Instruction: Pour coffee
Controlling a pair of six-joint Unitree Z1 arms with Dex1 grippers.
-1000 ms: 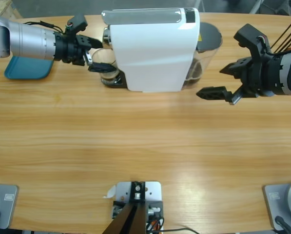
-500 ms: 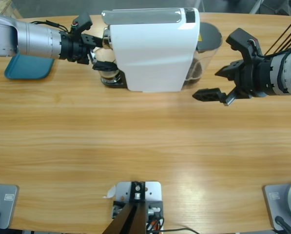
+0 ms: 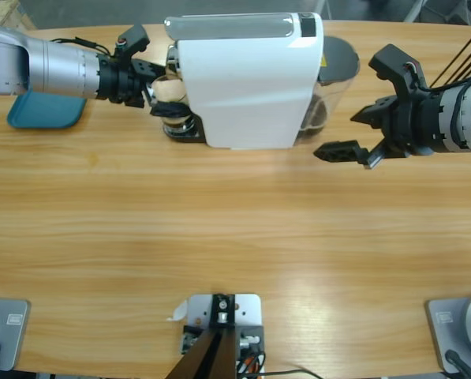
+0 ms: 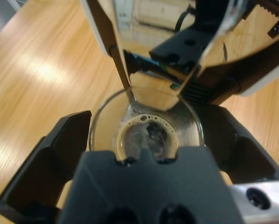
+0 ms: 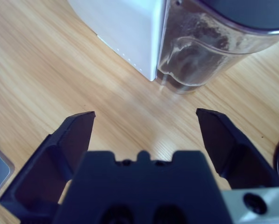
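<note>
My left gripper will next grab the glass around its side (image 4: 98, 133), because the machine's spout hangs close over the open rim of the glass.
A clear glass (image 4: 98, 122) stands on the drip stand under the chrome spout (image 4: 155, 91) of the white coffee machine (image 3: 247, 79). A shallow pool of dark coffee (image 4: 146, 137) with a foamy edge lies at its bottom. My left gripper (image 4: 148, 122) reaches in from the left, open, with one jaw on either side of the glass (image 3: 170, 91) and close against its wall. In the high view the left gripper (image 3: 160, 88) sits at the machine's left end. My right gripper (image 3: 338, 134) hovers open and holds nothing, right of the machine, above bare table (image 5: 145, 116).
The machine's clear water tank (image 5: 200, 51) with a dark lid (image 3: 339, 57) stands at the machine's right end, just ahead of the right jaws. A teal tray (image 3: 42, 112) lies under the left forearm at the far left. Bare wood (image 3: 235, 229) spreads across the near half of the table.
The left gripper edged slightly right at the back of the table, its jaws already round the glass. The right gripper shifted slightly left, still open.
</note>
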